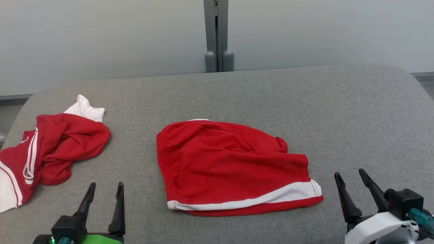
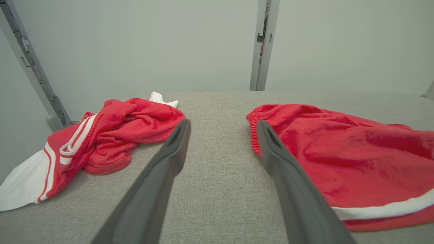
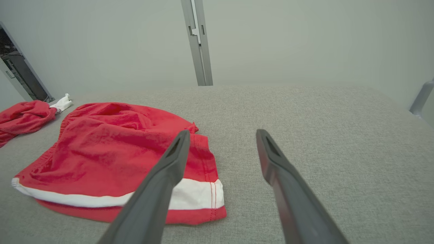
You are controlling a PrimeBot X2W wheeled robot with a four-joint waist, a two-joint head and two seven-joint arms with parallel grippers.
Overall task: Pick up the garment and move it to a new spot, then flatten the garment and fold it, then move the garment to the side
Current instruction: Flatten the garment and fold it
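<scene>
My right gripper is going to pick up the red garment (image 1: 232,162) next by its white-banded hem corner (image 1: 313,189), to lift the garment and spread it out.
A red garment (image 1: 230,166) with a white band along its near hem lies mostly flat, a little rumpled, in the middle of the grey padded table (image 1: 356,112). It also shows in the left wrist view (image 2: 356,152) and the right wrist view (image 3: 112,145). My left gripper (image 1: 106,185) (image 2: 223,123) is open at the near left, between this garment and a crumpled one. My right gripper (image 1: 349,173) (image 3: 222,133) is open at the near right, just past the garment's right end. Neither touches cloth.
A second red and white garment (image 1: 57,149) (image 2: 118,135) (image 3: 23,117) lies crumpled at the table's left edge. A grey post (image 1: 217,34) stands against the pale wall behind the table. Bare grey surface stretches across the back and right.
</scene>
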